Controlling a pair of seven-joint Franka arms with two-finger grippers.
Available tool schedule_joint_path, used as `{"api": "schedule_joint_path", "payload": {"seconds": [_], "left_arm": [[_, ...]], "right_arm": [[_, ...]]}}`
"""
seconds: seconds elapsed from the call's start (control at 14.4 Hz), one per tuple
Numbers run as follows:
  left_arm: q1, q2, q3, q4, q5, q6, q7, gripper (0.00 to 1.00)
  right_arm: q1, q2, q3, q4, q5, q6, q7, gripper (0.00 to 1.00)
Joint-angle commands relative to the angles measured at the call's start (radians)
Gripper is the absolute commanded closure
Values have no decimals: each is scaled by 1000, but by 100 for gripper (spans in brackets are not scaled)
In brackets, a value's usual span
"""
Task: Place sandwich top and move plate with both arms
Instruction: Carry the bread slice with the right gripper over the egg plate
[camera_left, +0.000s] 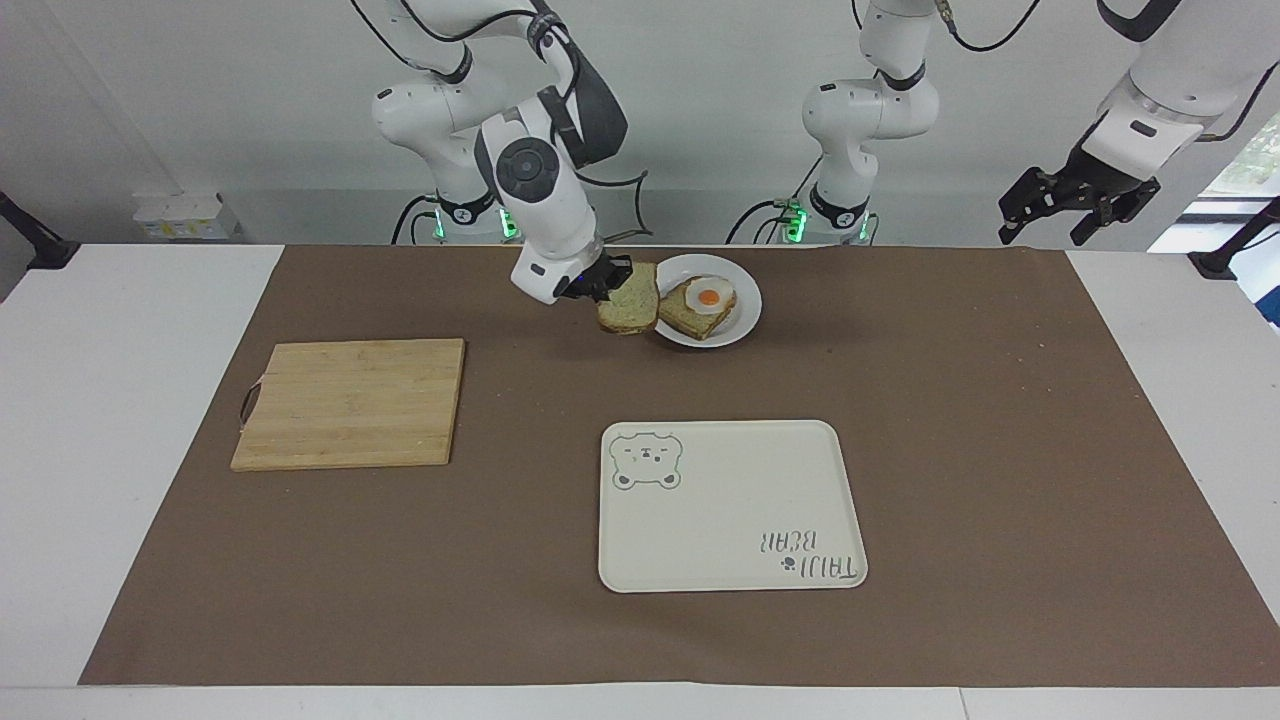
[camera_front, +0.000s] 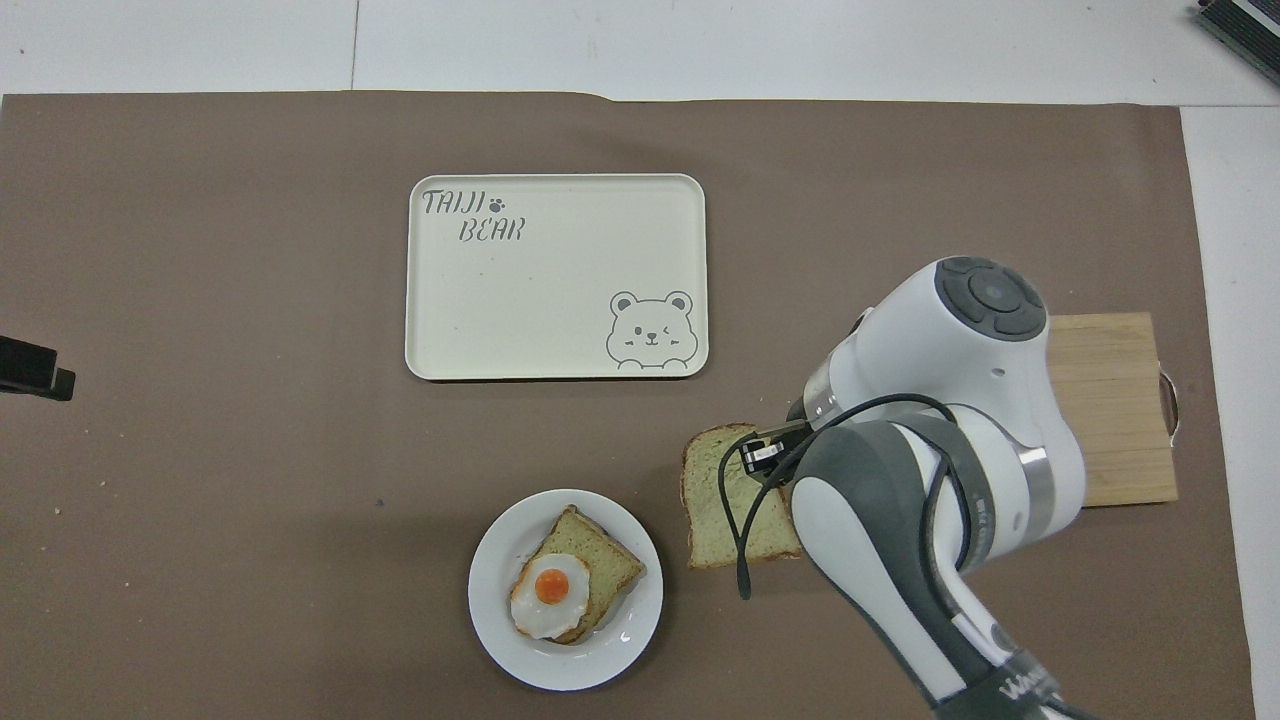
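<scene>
My right gripper should move the sandwich top (camera_front: 720, 510) toward the plate before it lets go. The sandwich top is hanging over the brown mat, short of the small white plate.
The sandwich top (camera_left: 630, 298) (camera_front: 715, 490), a plain toasted slice, hangs in the air with my right gripper (camera_left: 603, 283) (camera_front: 760, 455) shut on its edge. It is over the brown mat just beside the plate (camera_left: 748, 312) (camera_front: 500, 620), toward the right arm's end; in the facing view it overlaps the plate's rim. The small white plate holds a bread slice topped with a fried egg (camera_left: 708, 296) (camera_front: 550, 592). My left gripper (camera_left: 1045, 230) (camera_front: 35, 370) waits raised and open over the mat at the left arm's end.
A cream rectangular tray with a bear drawing (camera_left: 730, 510) (camera_front: 555, 290) lies farther from the robots than the plate. A wooden cutting board (camera_left: 350, 400) (camera_front: 1120, 400) lies bare toward the right arm's end. A brown mat (camera_left: 1000, 450) covers the table.
</scene>
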Motion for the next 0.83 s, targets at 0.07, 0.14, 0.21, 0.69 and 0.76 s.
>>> {"api": "schedule_joint_path", "payload": {"seconds": [0.07, 0.14, 0.21, 0.69, 0.76], "left_arm": [[2, -16, -1, -9, -6, -11, -9, 0], [1, -16, -1, -9, -7, -11, -10, 0], [4, -16, 1, -9, -6, -7, -9, 0], [7, -16, 2, -9, -6, -16, -4, 0], [7, -16, 2, -9, -6, -16, -6, 0]], "right_arm": [[88, 40, 0, -24, 77, 159, 64, 100], [109, 54, 0, -21, 91, 193, 66, 100], [125, 62, 0, -21, 96, 217, 64, 100], [183, 137, 0, -24, 100, 288, 38, 100], [183, 139, 0, -24, 100, 288, 18, 100]]}}
